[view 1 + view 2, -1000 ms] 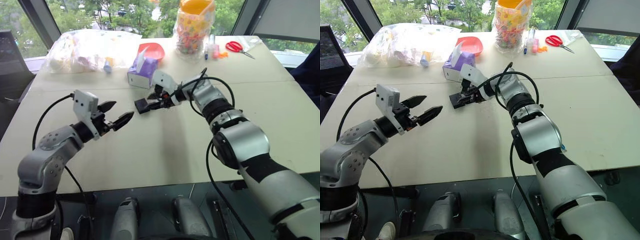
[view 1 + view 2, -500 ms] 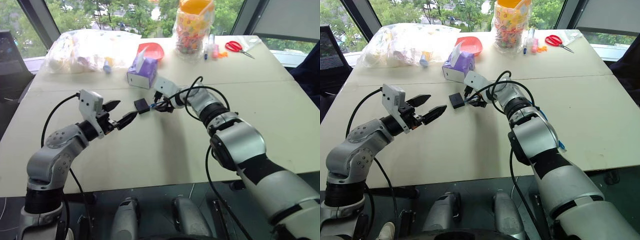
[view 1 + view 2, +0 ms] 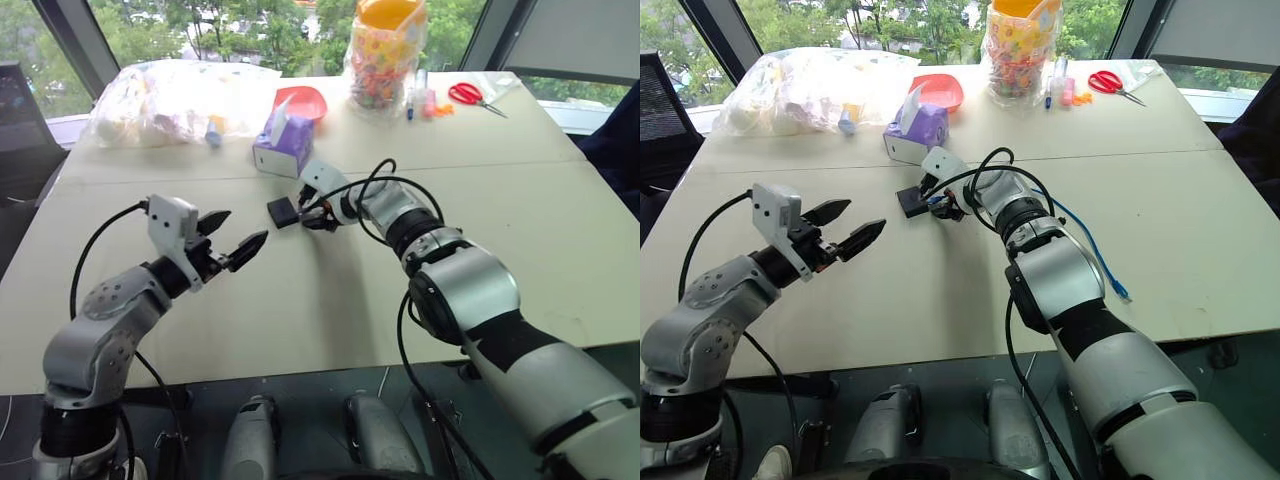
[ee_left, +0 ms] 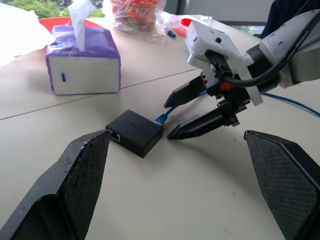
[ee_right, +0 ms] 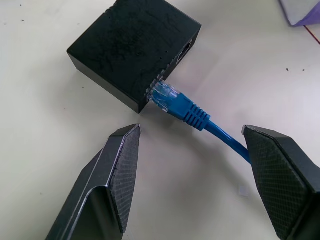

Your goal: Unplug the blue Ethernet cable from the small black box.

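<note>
My left gripper grabs the small black box by its empty-port end (image 3: 274,215) (image 4: 124,137) next, since my right gripper's fingers crowd the plugged side of the box.
The small black box (image 5: 132,50) lies flat on the beige table (image 3: 330,300), just in front of the purple tissue box. The blue Ethernet cable (image 5: 182,107) sits with its clear plug in a port on the box's side and trails off past the right arm (image 3: 1095,250). My right gripper (image 5: 192,131) hangs low over the table, open, one finger on either side of the cable just behind the plug, touching neither. My left gripper (image 3: 235,240) is open and holds nothing, a short way left of the box (image 3: 283,211) and pointing at it.
A purple tissue box (image 3: 285,140) stands just behind the black box. Farther back are a red bowl (image 3: 303,100), a clear bag of items (image 3: 170,100), a jar of coloured bits (image 3: 388,60), markers and red scissors (image 3: 475,95). Open tabletop lies in front.
My right gripper has sunk toward the table and rolled, and the black box now lies flat on the surface. The left gripper has stayed about where it was.
</note>
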Controlling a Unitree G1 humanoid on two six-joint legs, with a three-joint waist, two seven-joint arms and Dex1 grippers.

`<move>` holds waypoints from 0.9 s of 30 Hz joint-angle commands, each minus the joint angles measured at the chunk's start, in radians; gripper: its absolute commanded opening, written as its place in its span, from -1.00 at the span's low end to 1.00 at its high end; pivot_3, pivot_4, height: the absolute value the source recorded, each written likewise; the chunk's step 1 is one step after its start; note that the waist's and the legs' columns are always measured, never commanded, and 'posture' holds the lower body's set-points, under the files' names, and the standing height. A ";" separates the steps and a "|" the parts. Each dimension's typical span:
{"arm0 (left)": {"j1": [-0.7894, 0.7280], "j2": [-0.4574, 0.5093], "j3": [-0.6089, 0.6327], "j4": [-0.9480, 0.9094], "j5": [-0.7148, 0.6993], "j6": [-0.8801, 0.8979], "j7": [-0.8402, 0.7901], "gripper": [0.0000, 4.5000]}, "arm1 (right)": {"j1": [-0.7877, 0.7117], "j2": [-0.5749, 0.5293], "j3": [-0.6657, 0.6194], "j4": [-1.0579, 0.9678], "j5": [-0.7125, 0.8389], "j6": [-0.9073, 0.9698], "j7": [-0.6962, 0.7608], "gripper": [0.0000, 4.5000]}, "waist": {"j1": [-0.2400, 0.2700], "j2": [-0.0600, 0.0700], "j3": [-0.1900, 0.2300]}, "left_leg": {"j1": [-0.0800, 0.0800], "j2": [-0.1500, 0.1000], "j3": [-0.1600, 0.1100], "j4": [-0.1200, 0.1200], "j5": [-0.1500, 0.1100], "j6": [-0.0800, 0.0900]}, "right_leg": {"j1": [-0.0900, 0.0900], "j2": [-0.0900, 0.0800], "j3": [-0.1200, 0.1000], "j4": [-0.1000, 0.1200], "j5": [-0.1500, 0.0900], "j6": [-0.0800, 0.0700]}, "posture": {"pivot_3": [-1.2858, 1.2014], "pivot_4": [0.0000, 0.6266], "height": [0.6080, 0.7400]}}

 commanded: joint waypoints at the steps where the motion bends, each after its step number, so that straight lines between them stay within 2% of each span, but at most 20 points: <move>1: 0.009 0.005 0.035 -0.056 -0.020 -0.002 0.010 1.00 | -0.008 0.033 -0.006 0.002 0.004 0.011 0.020 0.13 | -0.001 0.000 0.000 | 0.000 0.000 0.000 0.000 0.000 0.000 | 0.000 0.000 0.000 0.000 0.000 0.000 | 0.03 -0.52 0.92; 6: 0.013 0.014 0.043 -0.064 -0.031 0.004 0.019 1.00 | -0.016 0.050 -0.024 0.001 0.018 0.024 0.049 -0.94 | 0.000 0.000 0.000 | 0.000 0.000 0.000 0.000 0.000 0.000 | 0.000 0.000 0.000 0.000 0.000 0.000 | 0.03 -0.52 0.92; 7: 0.011 0.015 0.042 -0.063 -0.032 0.005 0.021 1.00 | -0.018 0.053 -0.030 0.000 0.024 0.030 0.061 -0.99 | 0.000 0.000 0.000 | 0.000 0.000 0.000 0.000 0.000 0.000 | 0.000 0.000 0.000 0.000 0.000 0.000 | 0.03 -0.52 0.92; 13: -0.011 0.018 0.035 -0.049 -0.033 0.014 0.022 1.00 | -0.022 0.048 -0.006 -0.006 0.008 0.024 0.155 -0.99 | 0.000 0.000 0.000 | 0.000 0.000 0.000 0.000 0.000 0.000 | 0.000 0.000 0.000 0.000 0.000 0.000 | 0.03 -0.52 0.92; 18: -0.053 0.013 0.029 -0.010 -0.047 0.024 0.004 1.00 | -0.035 0.000 0.037 -0.060 -0.004 -0.136 0.177 -0.99 | 0.000 0.000 0.000 | 0.000 0.000 0.000 0.000 0.000 0.000 | 0.000 0.000 0.000 0.000 0.000 0.000 | 0.03 -0.52 0.92; 22: -0.134 0.012 0.037 0.052 -0.102 0.057 -0.021 1.00 | 0.025 -0.060 0.106 -0.174 -0.059 -0.320 0.031 -0.99 | 0.007 0.000 0.000 | -0.002 0.000 0.000 0.001 0.000 0.000 | -0.001 0.000 0.000 0.000 0.000 0.000 | 0.03 -0.52 0.92; 27: -0.295 0.052 0.014 0.195 -0.217 0.158 -0.169 1.00 | 0.313 -0.209 0.211 -0.626 -0.246 -0.420 -0.297 -0.99 | 0.025 -0.001 0.000 | -0.002 -0.001 -0.001 0.001 0.000 0.000 | 0.000 0.000 -0.001 -0.001 -0.001 0.001 | 0.03 -0.52 0.92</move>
